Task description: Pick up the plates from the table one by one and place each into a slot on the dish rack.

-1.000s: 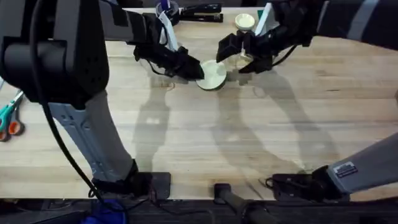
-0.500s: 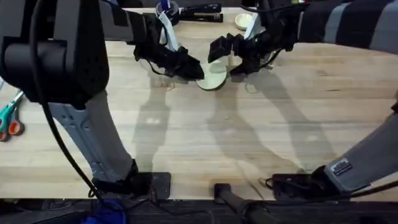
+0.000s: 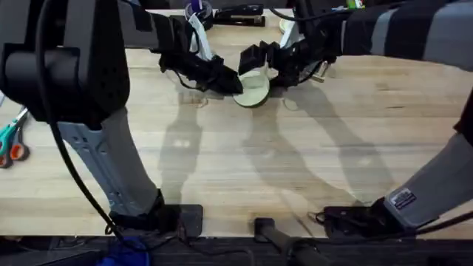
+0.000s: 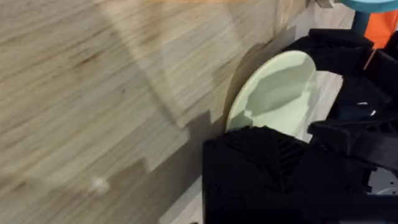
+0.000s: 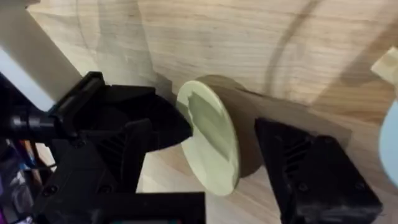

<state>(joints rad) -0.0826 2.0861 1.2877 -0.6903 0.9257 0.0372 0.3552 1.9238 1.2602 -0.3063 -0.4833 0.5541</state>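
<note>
The cream-yellow plate should be grabbed next by its rim [image 3: 267, 90] [image 5: 231, 140] with my right gripper, because the plate needs to stand in a slot on the dish rack.
A pale cream-yellow plate [image 3: 253, 90] stands tilted on its edge on the wooden table [image 3: 295, 170], near the back middle. My left gripper [image 3: 228, 81] is shut on the plate's left rim; the left wrist view shows the plate [image 4: 277, 90] rising from its black fingers [image 4: 261, 162]. My right gripper [image 3: 263, 65] is open and straddles the plate from the right. In the right wrist view the plate [image 5: 211, 140] sits between its two fingers [image 5: 308, 168], not touched by them. The dish rack is hidden behind the right arm.
Scissors [image 3: 10, 142] with teal and orange handles lie at the table's left edge. A black stapler [image 3: 238, 13] and a cup of pens [image 3: 196, 10] stand along the back edge. The front half of the table is bare wood.
My right gripper has moved left, from beside the plate to around it. The left gripper has kept its hold and the plate has barely moved.
</note>
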